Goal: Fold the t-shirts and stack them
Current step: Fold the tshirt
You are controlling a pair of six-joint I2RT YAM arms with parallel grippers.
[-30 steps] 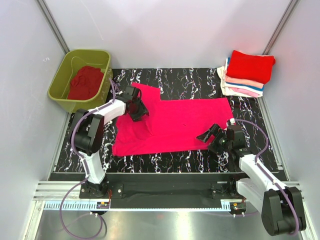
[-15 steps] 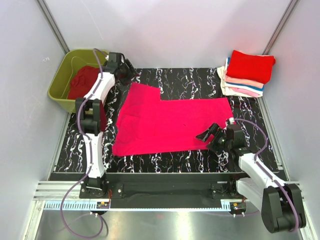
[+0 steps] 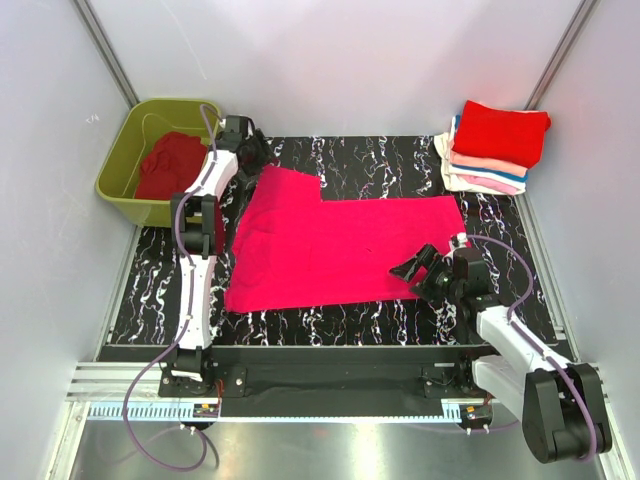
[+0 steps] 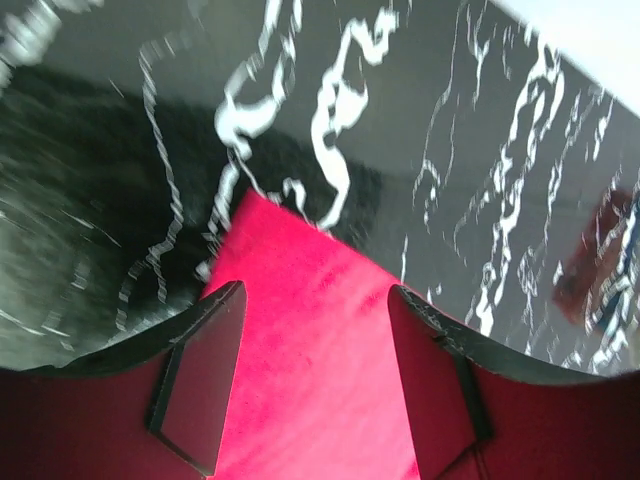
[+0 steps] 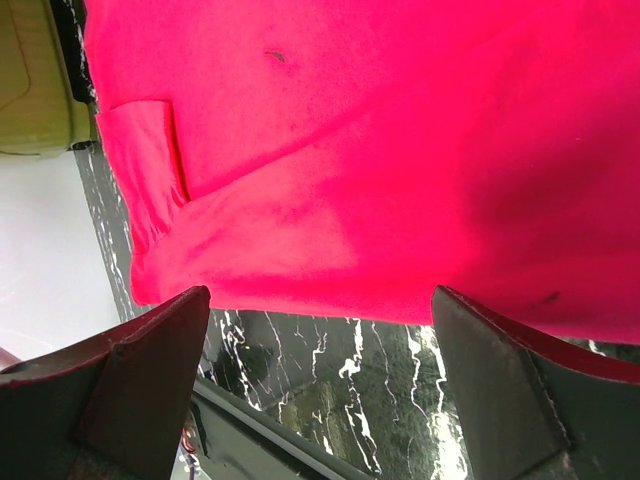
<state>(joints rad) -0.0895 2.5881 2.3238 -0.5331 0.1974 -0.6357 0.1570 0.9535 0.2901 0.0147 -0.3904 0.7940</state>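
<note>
I will fold the far edge over the shirt's body, so next my left gripper will grab the magenta-pink t-shirt point(image 3: 345, 245) by its far corner.
A vivid magenta-pink t-shirt point(image 3: 345, 245) lies spread flat on the black marbled mat point(image 3: 400, 160). My left gripper point(image 3: 252, 158) hovers at the shirt's far-left corner, open and holding nothing. In the left wrist view that shirt corner point(image 4: 300, 340) shows between the dark fingers point(image 4: 200, 370), with the left gripper point(image 4: 315, 292) empty. My right gripper point(image 3: 412, 265) sits at the shirt's near-right edge, open wide. The right wrist view shows the shirt point(image 5: 350, 150) ahead of the right gripper point(image 5: 320, 295), its hem crossing between the spread fingers point(image 5: 150, 370), with bare mat below.
A stack of folded tees point(image 3: 492, 145), red on top over pale pink and white, sits at the mat's back-right corner. An olive-green tub point(image 3: 118, 150) at the back left holds a crumpled dark red tee point(image 3: 168, 165). Grey walls enclose the table.
My left arm has swung off the shirt's left part to its far-left corner, jaws opening wider; the cloth there now lies flat. The right arm has barely moved.
</note>
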